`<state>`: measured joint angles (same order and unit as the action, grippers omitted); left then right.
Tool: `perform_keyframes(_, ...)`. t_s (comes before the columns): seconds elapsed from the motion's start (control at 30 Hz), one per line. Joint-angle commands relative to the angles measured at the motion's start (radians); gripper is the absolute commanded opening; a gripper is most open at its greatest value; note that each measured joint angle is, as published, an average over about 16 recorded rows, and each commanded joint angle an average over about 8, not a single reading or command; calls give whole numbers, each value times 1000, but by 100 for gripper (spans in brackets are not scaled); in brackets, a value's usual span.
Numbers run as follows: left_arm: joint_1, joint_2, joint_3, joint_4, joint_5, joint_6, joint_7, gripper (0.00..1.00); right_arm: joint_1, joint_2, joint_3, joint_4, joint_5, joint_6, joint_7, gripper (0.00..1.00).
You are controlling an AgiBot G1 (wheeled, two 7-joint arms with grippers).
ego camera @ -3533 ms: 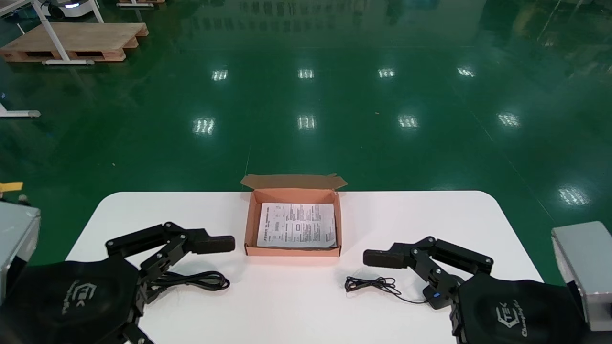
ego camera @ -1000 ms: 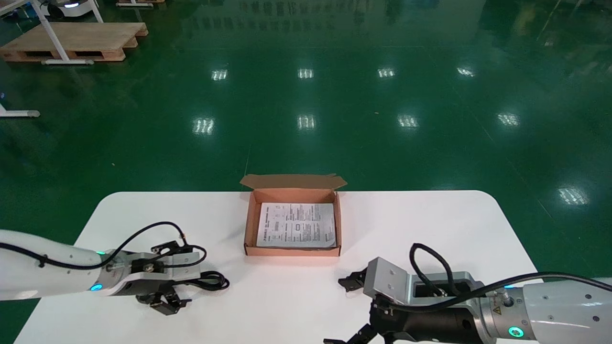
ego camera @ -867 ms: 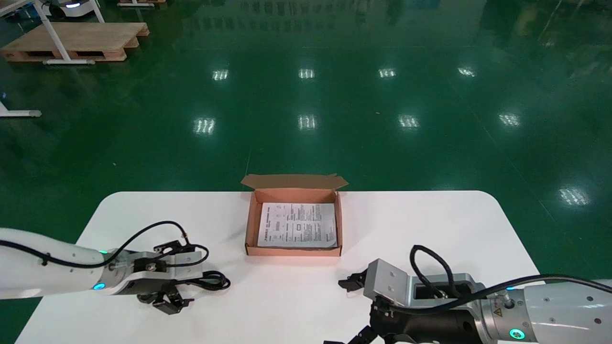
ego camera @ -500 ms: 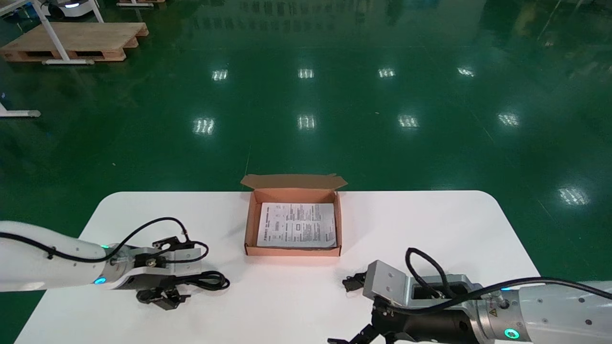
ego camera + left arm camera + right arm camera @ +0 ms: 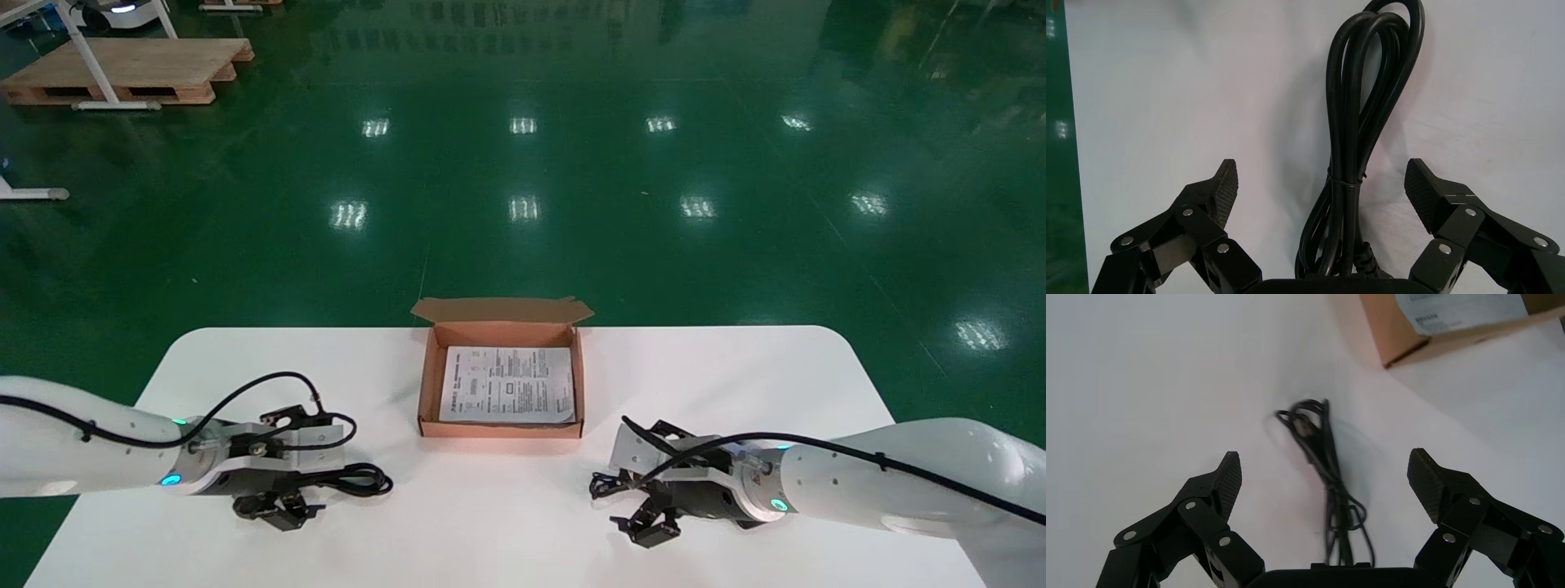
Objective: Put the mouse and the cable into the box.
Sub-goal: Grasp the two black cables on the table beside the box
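Note:
The mouse needs to get into the box, so my right gripper should next grab the mouse's thin black cord by the bundled pieces behind the plug (image 5: 1326, 466).
A thick black cable bundle (image 5: 359, 480) lies on the white table (image 5: 507, 523) at the front left. My left gripper (image 5: 315, 474) hangs low over its near end, open; in the left wrist view the cable bundle (image 5: 1352, 141) runs between the spread fingertips of the left gripper (image 5: 1321, 177). A thin black cord (image 5: 609, 486) lies tangled at the front right. My right gripper (image 5: 631, 483) is open over it, and the right wrist view shows the cord (image 5: 1324, 453) between the fingertips of the right gripper (image 5: 1324, 471). No mouse body shows. The open cardboard box (image 5: 425, 384) stands between both.
A printed paper sheet (image 5: 507, 384) lies flat in the box, whose lid flap (image 5: 500, 309) stands open at the back. The box corner (image 5: 1407, 340) shows near the cord in the right wrist view. Green floor lies beyond the table's far edge.
My right arm has swung away from the table's front edge toward the box, bringing its gripper over the thin cord. The left gripper has moved down over the thick cable.

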<state>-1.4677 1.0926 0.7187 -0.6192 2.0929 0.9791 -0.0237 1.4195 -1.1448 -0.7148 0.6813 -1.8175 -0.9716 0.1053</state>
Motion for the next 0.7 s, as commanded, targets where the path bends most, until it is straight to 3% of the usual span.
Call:
perform_keyframes(0.03,0,0,0,1,0,0,1,100,24,-35,-8,-84,-21,30,-30,100)
perform_keyframes(0.3,-1,1,0,3,-1,0,2,100,74,-86,-3,-257,-3,40,-150,100)
perform_keyframes(0.53,-1,1,0,4,-1,-1,2,100,92,-108,-2,-330,-3,48,-191,100)
perform_keyframes(0.6,-1,1,0,4,-1,-2,2,81,94,-112,-2,-340,-4,50,-194,84)
perform_keyframes(0.7,-1,1,0,4,-1,-2,3,43,94,-110,-2,-336,-2,50,-192,46)
